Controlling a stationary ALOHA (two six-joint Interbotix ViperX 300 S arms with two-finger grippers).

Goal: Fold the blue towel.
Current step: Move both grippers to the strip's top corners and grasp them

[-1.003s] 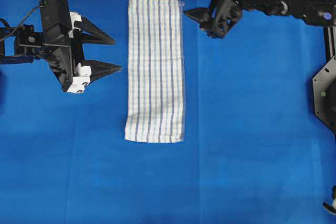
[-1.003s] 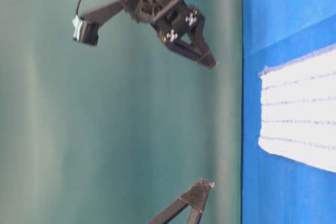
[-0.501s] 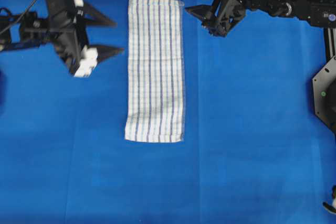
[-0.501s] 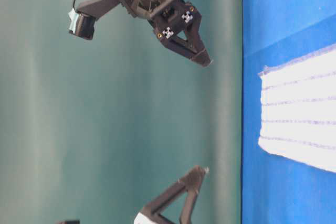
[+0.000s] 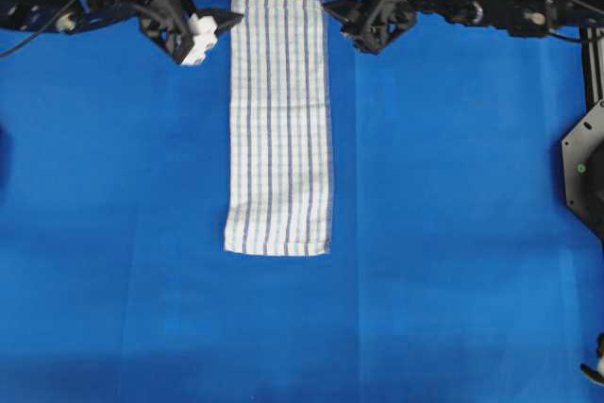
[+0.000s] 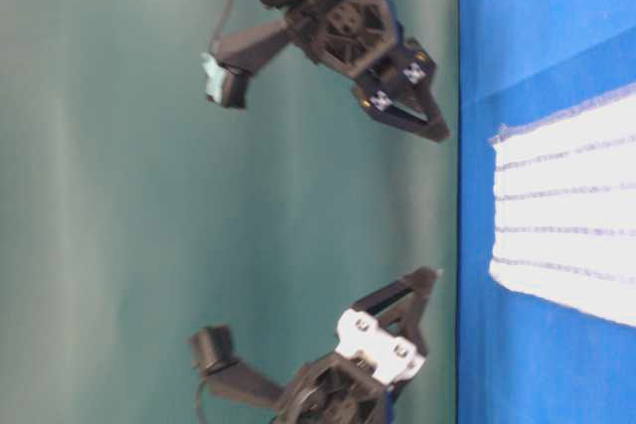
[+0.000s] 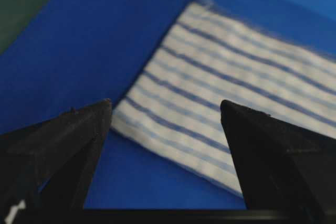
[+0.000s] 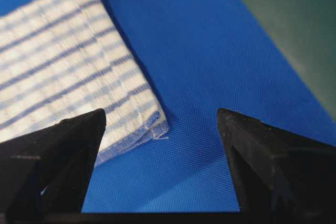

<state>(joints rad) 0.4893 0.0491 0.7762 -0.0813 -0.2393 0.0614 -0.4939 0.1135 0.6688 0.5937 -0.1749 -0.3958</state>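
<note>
To fold the towel (image 5: 279, 125), my right gripper next needs to pinch the towel's hemmed corner (image 5: 320, 6), where the towel's edge curls up a little while the striped middle lies flat.
The towel (image 5: 279, 125), white with thin blue stripes, lies flat as a long narrow strip on the blue sheet. My left gripper (image 5: 225, 2) is open at the towel's far left corner. In the left wrist view the open gripper (image 7: 165, 104) frames that corner of the towel (image 7: 236, 77) without touching it. My right gripper (image 5: 344, 25) is open at the far right corner. In the right wrist view the open gripper (image 8: 160, 113) frames the hemmed corner of the towel (image 8: 63, 61). In the table-level view both grippers, the right (image 6: 437, 131) and the left (image 6: 427, 275), hover just above the towel's edge (image 6: 566, 215).
A plain blue sheet (image 5: 453, 233) covers the table. A black rail and a black mount (image 5: 585, 167) stand at the right edge. A green wall (image 6: 149, 196) lies beyond the far edge of the table.
My left gripper has moved toward the far edge and right, to the towel's far left corner. My right gripper has shifted slightly left toward the far right corner. Both have come lower.
</note>
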